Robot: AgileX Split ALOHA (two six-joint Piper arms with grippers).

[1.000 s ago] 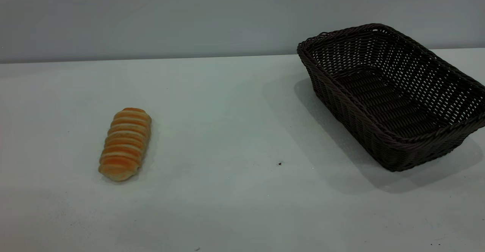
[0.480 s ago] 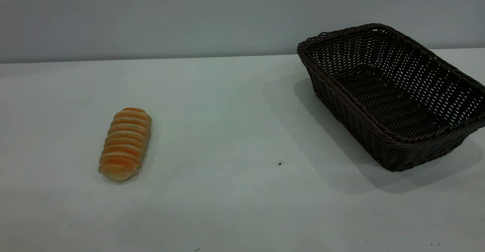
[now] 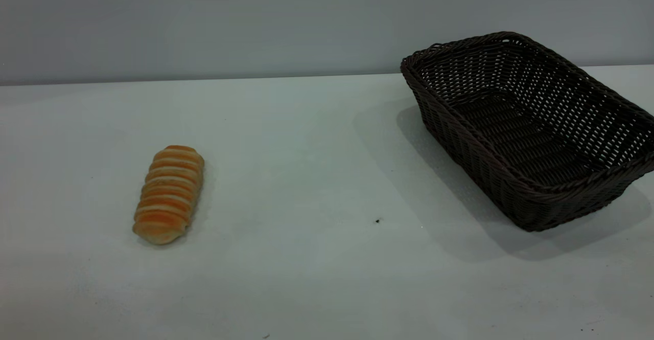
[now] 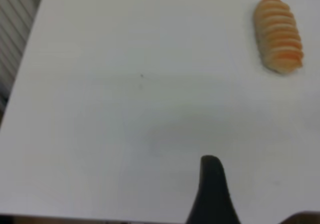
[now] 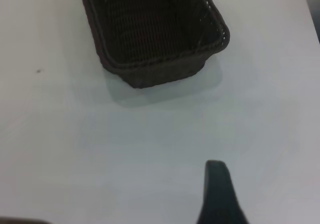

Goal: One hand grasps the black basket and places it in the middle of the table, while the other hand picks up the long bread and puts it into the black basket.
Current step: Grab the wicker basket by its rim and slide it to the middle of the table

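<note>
Next, my right gripper grabs its short-end rim (image 3: 591, 174) to place the black basket (image 3: 529, 125) in the middle of the table.
The long bread (image 3: 169, 194) is a golden-orange roll with pale stripes, lying on the left of the pale table (image 3: 306, 176). It also shows in the left wrist view (image 4: 278, 34), far from the black part of my left gripper (image 4: 212, 194). The black basket (image 3: 529, 125) stands empty at the right rear of the table, turned at an angle. It also shows in the right wrist view (image 5: 152, 29), well ahead of the black part of my right gripper (image 5: 218, 194). Neither gripper shows in the exterior view and neither touches anything.
A grey wall (image 3: 204, 23) runs behind the table. A tiny dark speck (image 3: 377, 221) lies on the table between the bread and the basket. The table's edge (image 4: 22, 74) shows in the left wrist view.
</note>
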